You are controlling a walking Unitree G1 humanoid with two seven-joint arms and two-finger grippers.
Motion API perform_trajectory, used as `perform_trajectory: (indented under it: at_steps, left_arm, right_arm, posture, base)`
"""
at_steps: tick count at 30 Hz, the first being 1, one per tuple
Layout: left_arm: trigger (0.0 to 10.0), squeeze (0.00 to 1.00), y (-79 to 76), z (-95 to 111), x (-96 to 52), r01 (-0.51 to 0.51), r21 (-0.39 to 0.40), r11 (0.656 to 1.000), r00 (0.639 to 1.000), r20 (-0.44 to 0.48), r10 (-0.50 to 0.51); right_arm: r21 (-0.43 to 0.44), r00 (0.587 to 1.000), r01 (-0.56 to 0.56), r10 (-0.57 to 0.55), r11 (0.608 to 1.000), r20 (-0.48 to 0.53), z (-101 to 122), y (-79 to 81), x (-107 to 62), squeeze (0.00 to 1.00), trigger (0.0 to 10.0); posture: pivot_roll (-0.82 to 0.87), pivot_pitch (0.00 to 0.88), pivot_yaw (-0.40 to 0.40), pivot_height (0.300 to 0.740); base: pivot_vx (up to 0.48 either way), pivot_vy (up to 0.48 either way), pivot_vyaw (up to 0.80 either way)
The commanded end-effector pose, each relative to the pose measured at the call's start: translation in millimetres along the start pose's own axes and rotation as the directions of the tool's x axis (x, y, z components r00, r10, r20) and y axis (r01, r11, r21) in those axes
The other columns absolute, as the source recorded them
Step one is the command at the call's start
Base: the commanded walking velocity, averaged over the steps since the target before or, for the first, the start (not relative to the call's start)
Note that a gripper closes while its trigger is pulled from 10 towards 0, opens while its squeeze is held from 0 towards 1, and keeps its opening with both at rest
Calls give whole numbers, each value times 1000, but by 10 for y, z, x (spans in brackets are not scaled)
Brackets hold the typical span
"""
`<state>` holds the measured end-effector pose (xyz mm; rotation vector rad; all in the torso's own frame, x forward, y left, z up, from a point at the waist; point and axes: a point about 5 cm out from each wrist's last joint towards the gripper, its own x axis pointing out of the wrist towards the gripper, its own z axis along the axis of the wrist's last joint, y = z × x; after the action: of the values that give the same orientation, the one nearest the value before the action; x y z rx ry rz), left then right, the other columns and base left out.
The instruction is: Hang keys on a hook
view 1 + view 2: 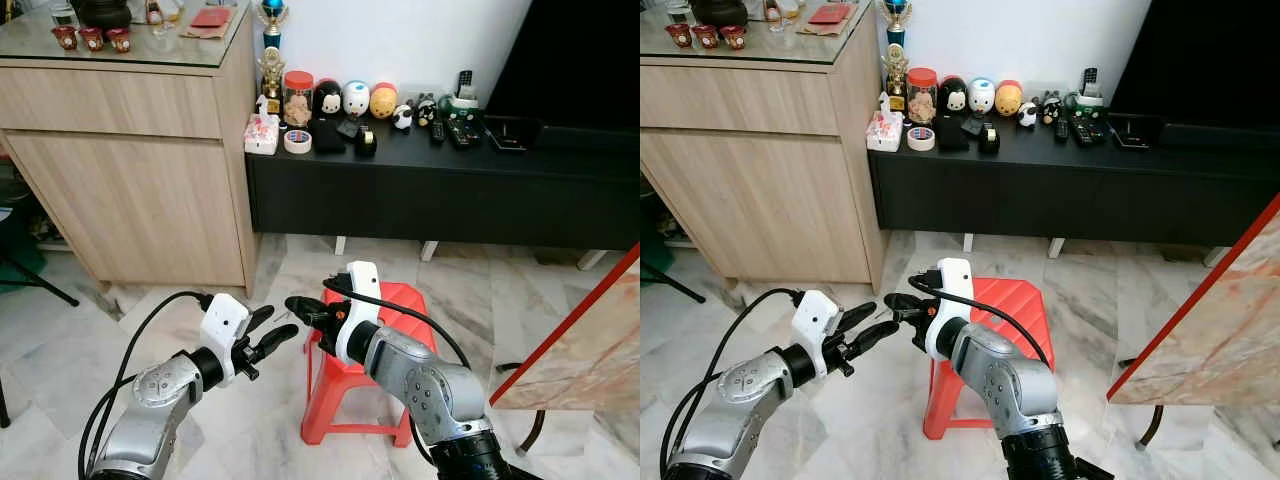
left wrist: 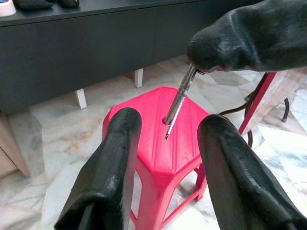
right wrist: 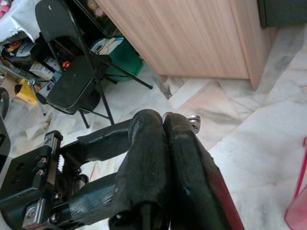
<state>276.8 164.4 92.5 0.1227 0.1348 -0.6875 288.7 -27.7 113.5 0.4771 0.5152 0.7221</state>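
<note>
Next, my left gripper grabs the small silver key by its exposed blade (image 2: 176, 111), since my right gripper's fingers cover the head of the key.
My right gripper (image 1: 297, 304) is shut on silver keys (image 2: 178, 103) and holds them over the near left corner of a red plastic stool (image 1: 392, 312). In the left wrist view the keys hang down from the right fingertips (image 2: 230, 43), their blades pointing into the gap between my left gripper's fingers (image 2: 115, 158). My left gripper (image 1: 277, 329) is open, facing the right one, just below and left of it. In the right wrist view a bit of metal (image 3: 194, 120) sticks out past the closed fingertips (image 3: 148, 129).
A low black cabinet (image 1: 420, 195) with toys and remotes runs along the back wall. A wooden sideboard (image 1: 130, 170) stands at the back left. A marble-topped table (image 1: 590, 350) with a red edge juts in from the right. A black folding chair (image 3: 72, 81) stands on the left.
</note>
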Motion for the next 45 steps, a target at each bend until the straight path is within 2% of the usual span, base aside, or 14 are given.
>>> perform_trajectory:
  at_steps: [1, 2, 3, 4, 5, 29, 45]
  left_arm:
    - [10000, 0, 6, 21, 27, -1, -11, 1000, 1000, 16, 1]
    - [10000, 0, 6, 24, 28, -1, -12, 1000, 1000, 17, 2]
    - [3412, 0, 2, 26, 30, 2, -17, 1000, 1000, 19, -2]
    - [3412, 0, -1, 28, 31, 4, -20, 1000, 1000, 21, -4]
    - [0, 0, -5, 34, 30, 8, -26, 1000, 1000, 25, -7]
    - [0, 0, -18, 37, 32, 10, -35, 999, 1000, 26, -9]
    - [0, 0, -18, 44, 32, 8, -35, 999, 1000, 28, -7]
  right_arm:
    - [10, 1000, -15, 15, 1000, 19, 34, 56, -2, 0, 10000]
    - [11, 1000, -14, 14, 1000, 19, 34, 56, -2, 0, 10000]
    - [11, 1000, -14, 14, 1000, 19, 35, 55, -3, 0, 10000]
    - [12, 1000, -14, 14, 1000, 19, 35, 55, -3, 0, 10000]
    - [12, 1000, -15, 14, 1000, 19, 35, 54, -3, 0, 10000]
    - [17, 1000, -14, 13, 1000, 19, 33, 55, 6, 0, 10000]
    - [-20, 1000, 12, -12, 1000, 9, 15, 14, -1, 0, 10000]
  posture:
    - [83, 38, -115, 740]
    - [83, 38, -115, 740]
    - [83, 40, -116, 740]
    - [83, 40, -116, 740]
    - [84, 41, -117, 740]
    - [85, 43, -117, 740]
    - [86, 45, -117, 740]
  base:
    - [0, 0, 0]
    - [0, 0, 0]
    - [0, 0, 0]
    - [0, 0, 0]
    - [0, 0, 0]
    - [0, 0, 0]
    - [0, 0, 0]
